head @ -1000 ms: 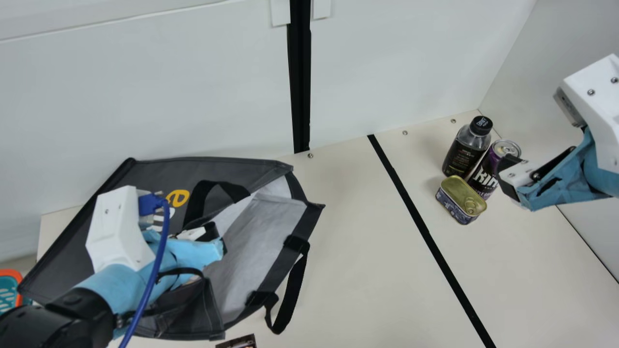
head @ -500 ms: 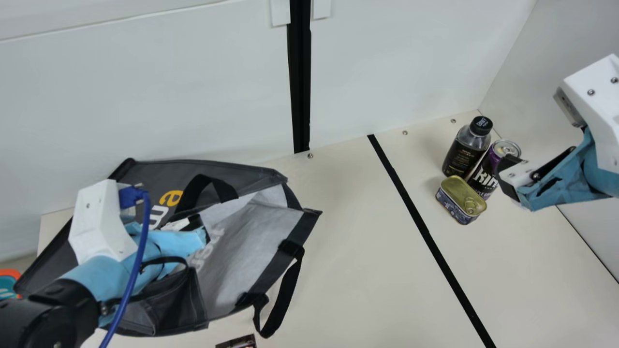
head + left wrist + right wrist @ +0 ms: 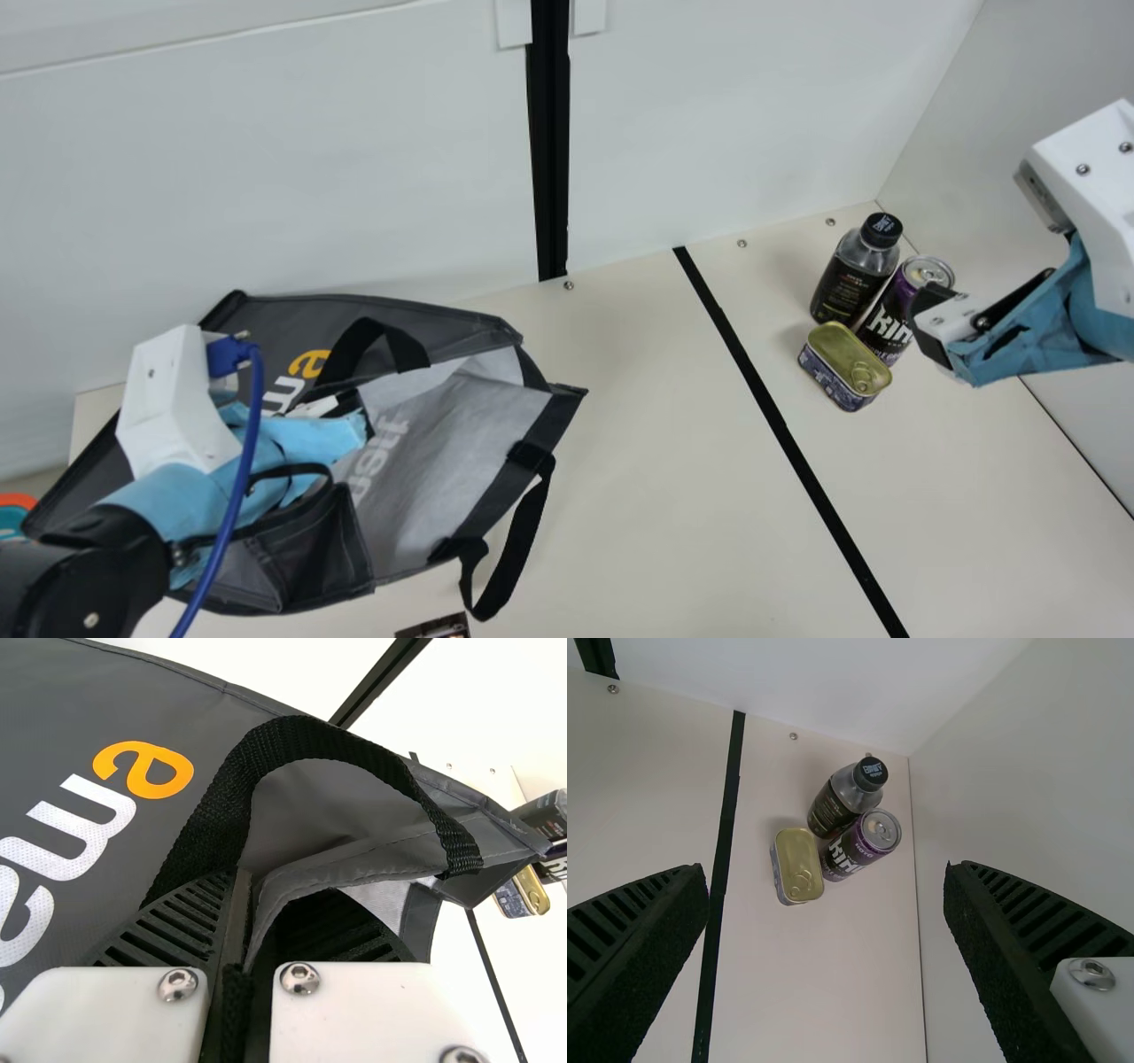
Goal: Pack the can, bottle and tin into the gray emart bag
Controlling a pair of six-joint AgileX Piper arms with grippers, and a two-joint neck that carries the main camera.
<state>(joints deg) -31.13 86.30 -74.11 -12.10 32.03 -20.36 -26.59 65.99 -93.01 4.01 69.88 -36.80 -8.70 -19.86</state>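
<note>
I should grab the purple can by its upper end (image 3: 922,278) with my right gripper next, because the tin (image 3: 844,365) and bottle are close against the can's lower body.
My left gripper (image 3: 347,415) is at the near-left part of the rim of the gray bag (image 3: 425,323). In the left wrist view, the left gripper (image 3: 255,904) is shut on the edge of the gray bag (image 3: 328,815), beside a black strap. At the right stand the bottle (image 3: 852,270), the can (image 3: 895,310) and the tin (image 3: 844,365), close together. My right gripper (image 3: 941,330) is held near the can. In the right wrist view, the right gripper (image 3: 826,875) is open above the bottle (image 3: 846,799), can (image 3: 859,844) and tin (image 3: 797,866).
A dark printed packet (image 3: 436,627) lies at the near edge, and an orange and teal item (image 3: 13,514) is at the far left. A black strip (image 3: 780,425) crosses the table between bag and items. White walls (image 3: 266,177) rise behind and at the right.
My left gripper has moved left and slightly up in the main view, pulling the bag's near side and mouth along; more of the pale lining shows. The right arm and the three items have stayed still.
</note>
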